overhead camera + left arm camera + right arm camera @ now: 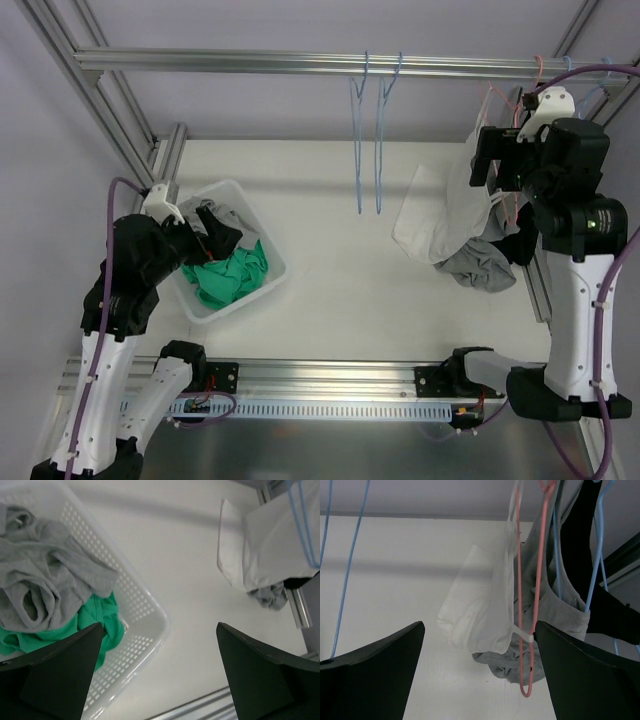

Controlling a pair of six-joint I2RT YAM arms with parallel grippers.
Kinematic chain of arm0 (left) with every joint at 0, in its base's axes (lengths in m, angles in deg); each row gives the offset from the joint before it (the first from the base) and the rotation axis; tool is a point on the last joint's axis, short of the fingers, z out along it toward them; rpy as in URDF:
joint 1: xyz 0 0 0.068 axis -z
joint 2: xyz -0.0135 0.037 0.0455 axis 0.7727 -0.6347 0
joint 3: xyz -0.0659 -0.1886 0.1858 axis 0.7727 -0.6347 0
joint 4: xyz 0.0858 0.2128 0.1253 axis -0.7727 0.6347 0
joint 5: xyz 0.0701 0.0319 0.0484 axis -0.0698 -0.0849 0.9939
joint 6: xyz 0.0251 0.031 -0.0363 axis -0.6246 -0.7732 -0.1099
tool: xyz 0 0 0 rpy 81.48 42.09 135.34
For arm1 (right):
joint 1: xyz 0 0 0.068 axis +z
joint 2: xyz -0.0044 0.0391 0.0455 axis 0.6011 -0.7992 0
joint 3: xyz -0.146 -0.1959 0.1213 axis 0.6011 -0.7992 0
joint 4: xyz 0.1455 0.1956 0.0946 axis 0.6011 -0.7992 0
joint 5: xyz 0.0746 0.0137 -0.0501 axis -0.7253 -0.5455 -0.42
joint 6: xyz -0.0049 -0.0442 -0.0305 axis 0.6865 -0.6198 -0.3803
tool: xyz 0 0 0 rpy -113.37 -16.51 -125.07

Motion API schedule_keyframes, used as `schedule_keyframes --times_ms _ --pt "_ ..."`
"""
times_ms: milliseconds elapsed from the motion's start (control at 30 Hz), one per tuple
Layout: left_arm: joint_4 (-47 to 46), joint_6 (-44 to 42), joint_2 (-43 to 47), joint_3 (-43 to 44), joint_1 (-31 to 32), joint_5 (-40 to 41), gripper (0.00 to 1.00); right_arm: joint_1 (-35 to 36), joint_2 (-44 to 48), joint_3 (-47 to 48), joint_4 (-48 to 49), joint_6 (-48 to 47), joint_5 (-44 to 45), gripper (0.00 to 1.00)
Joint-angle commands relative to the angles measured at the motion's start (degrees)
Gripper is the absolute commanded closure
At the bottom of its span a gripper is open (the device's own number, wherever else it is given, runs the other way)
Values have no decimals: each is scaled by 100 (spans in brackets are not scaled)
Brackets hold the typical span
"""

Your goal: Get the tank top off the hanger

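My right gripper will grab the pink hanger's near arm [540, 560] below its hook next. That leaves the tank top free to come off.
A white tank top [440, 215] hangs from a pink hanger [527, 605] at the right end of the top rail; one strap is still looped round the hanger's lower bend [524, 634]. Its body [480, 605] drapes down to the table. It also shows in the left wrist view [260, 550]. My right gripper [497, 160] is open and empty, raised just right of the tank top, its fingers [375, 675] wide apart with the hanger between them. My left gripper [205, 245] is open and empty over the white basket [262, 290].
Grey [555, 610] and black [580, 530] garments hang on blue hangers beside the pink one. Two empty blue hangers [370, 130] hang mid-rail. The basket holds grey [45, 585] and green [95, 615] clothes. Aluminium frame posts stand at both sides.
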Motion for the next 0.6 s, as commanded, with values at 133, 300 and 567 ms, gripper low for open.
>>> schedule_keyframes --times_ms 133,300,567 --pt "294 -511 795 -782 -31 -1292 1 -1213 -885 768 241 -261 -512 6" --pt "294 -634 1006 -958 -31 -1513 1 -1531 -1299 909 443 -252 -1336 14" --pt "285 -705 1051 -1239 -31 -1539 1 -1558 -1695 645 777 -155 -1304 34"
